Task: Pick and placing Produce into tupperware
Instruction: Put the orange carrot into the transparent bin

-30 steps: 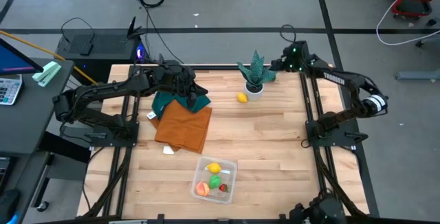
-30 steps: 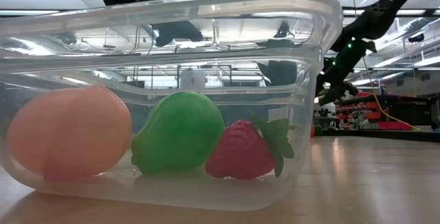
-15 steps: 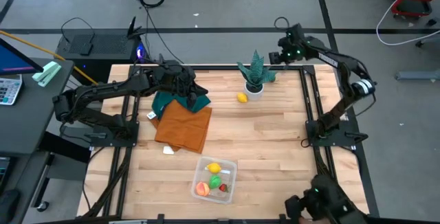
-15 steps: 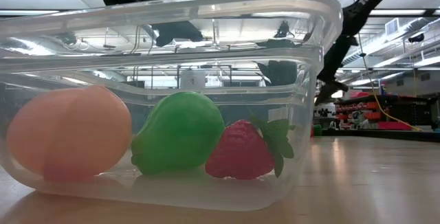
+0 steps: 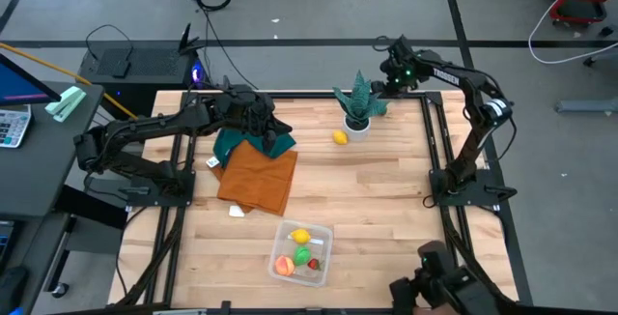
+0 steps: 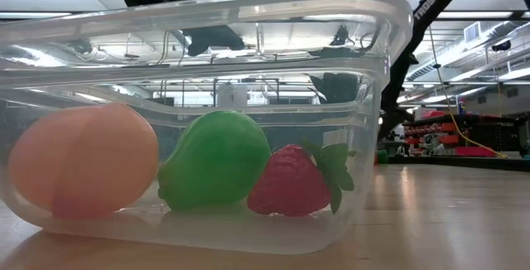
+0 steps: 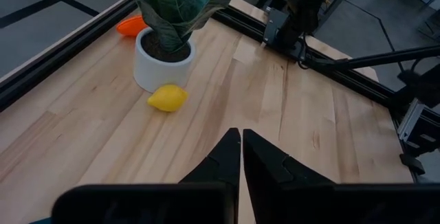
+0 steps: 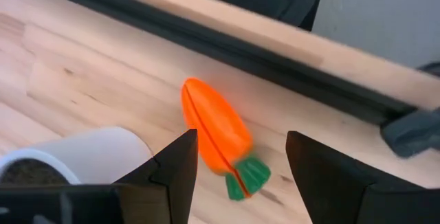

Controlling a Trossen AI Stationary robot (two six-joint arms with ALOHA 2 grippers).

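Note:
My right gripper will next grab the carrot by its thick orange end [image 8: 224, 145] beside the green top, then place it into the tupperware.
The clear tupperware [image 5: 321, 230] sits near the table's near edge and holds a lemon [image 5: 300, 237], a green pear [image 6: 215, 158], a peach [image 6: 83, 158] and a strawberry [image 6: 290, 180]. A second lemon [image 5: 340, 138] lies on the wood beside the white plant pot [image 5: 357, 125]. An orange carrot [image 8: 214, 136] lies behind the pot, near the far edge. My right gripper [image 8: 239, 157] is open above the carrot, one finger on either side, apart from it. My left gripper [image 7: 241, 145] is shut and hangs over the teal cloth [image 5: 241, 144].
An orange cloth [image 5: 259, 180] lies partly over the teal one on the table's left half. The spiky plant [image 5: 359, 95] stands right next to my right gripper. Black frame rails run along the far edge [image 8: 227, 42] and the right side [image 5: 435, 151]. Bare wood lies between the pot and the tupperware.
My right arm has swung its gripper toward the table's far edge and a little left, coming in behind the potted plant, with its elbow raised. The left arm and the produce have kept still.

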